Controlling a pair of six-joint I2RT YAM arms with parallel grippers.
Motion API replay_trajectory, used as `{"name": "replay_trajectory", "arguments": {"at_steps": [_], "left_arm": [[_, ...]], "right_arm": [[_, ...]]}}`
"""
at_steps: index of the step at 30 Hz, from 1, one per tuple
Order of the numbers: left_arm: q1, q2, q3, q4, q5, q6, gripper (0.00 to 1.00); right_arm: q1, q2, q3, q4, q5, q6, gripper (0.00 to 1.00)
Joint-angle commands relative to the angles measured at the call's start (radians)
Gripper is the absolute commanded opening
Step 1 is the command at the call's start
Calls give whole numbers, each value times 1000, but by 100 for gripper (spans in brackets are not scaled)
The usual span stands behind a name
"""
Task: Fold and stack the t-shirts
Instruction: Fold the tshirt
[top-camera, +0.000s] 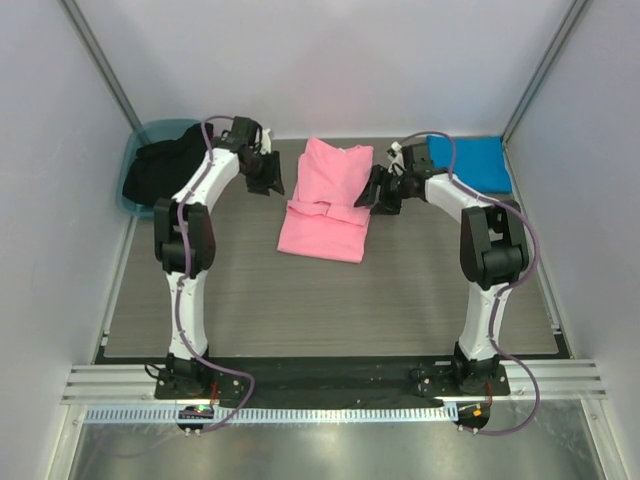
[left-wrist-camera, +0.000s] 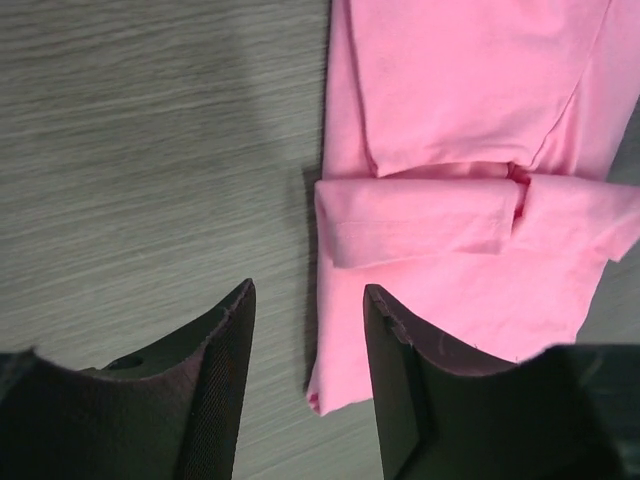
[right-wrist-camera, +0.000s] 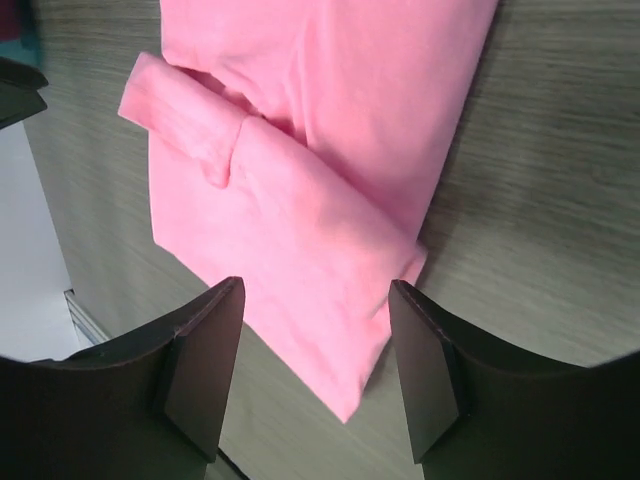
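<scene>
My right gripper should next grab the pink t-shirt (top-camera: 325, 200) by the near corner on that gripper's side. I will then fold that end of the t-shirt over the rest of it.
The pink t-shirt (top-camera: 325, 200) lies partly folded in the middle of the table, its sleeves tucked across it. A blue t-shirt (top-camera: 470, 162) rests folded flat at the back right. My left gripper (top-camera: 270, 180) hovers at the pink shirt's left edge, open and holding nothing. In the left wrist view a corner of the pink t-shirt (left-wrist-camera: 450, 100) shows between the left gripper's (left-wrist-camera: 308, 300) fingers. My right gripper (top-camera: 377, 193) hangs at the shirt's right edge, also open. In the right wrist view a folded corner of the pink t-shirt (right-wrist-camera: 330, 130) lies below the right gripper (right-wrist-camera: 318, 290), untouched.
A teal tub (top-camera: 145, 135) holding dark cloth (top-camera: 165, 165) stands at the back left, close behind the left arm. The grey wood-grain table (top-camera: 300, 300) is walled in by white panels at the left, right and back.
</scene>
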Motion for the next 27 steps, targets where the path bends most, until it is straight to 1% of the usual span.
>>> {"name": "replay_trajectory", "arguments": {"at_steps": [1, 2, 4, 5, 6, 8, 9, 11, 13, 17, 27], "left_arm": [[18, -121, -39, -50, -36, 28, 49], [29, -146, -86, -65, 4, 28, 49], [37, -164, -131, -114, 53, 28, 52], [46, -167, -153, -127, 79, 28, 53], [49, -179, -203, -139, 137, 23, 54], [53, -188, -254, -141, 188, 8, 57], [54, -194, -283, -136, 233, -11, 57], [52, -194, -360, -124, 271, -31, 59], [54, -193, -415, -105, 296, -48, 61], [52, -168, -440, -87, 317, -66, 61], [35, -110, -455, -78, 324, -69, 55]], "right_arm": [[-25, -127, -21, -72, -3, 9, 66], [-28, -173, -81, -86, -9, 20, 66], [-28, -207, -149, -84, -35, 60, 66], [-28, -228, -217, -80, -54, 78, 66], [-22, -241, -250, -73, -63, 94, 65], [-19, -250, -323, -69, -75, 117, 64], [-18, -253, -340, -63, -80, 127, 64], [-14, -251, -374, -41, -97, 157, 64], [-10, -244, -384, -27, -103, 170, 63], [5, -216, -391, 15, -126, 207, 61], [48, -133, -390, 17, -171, 224, 57]]}}
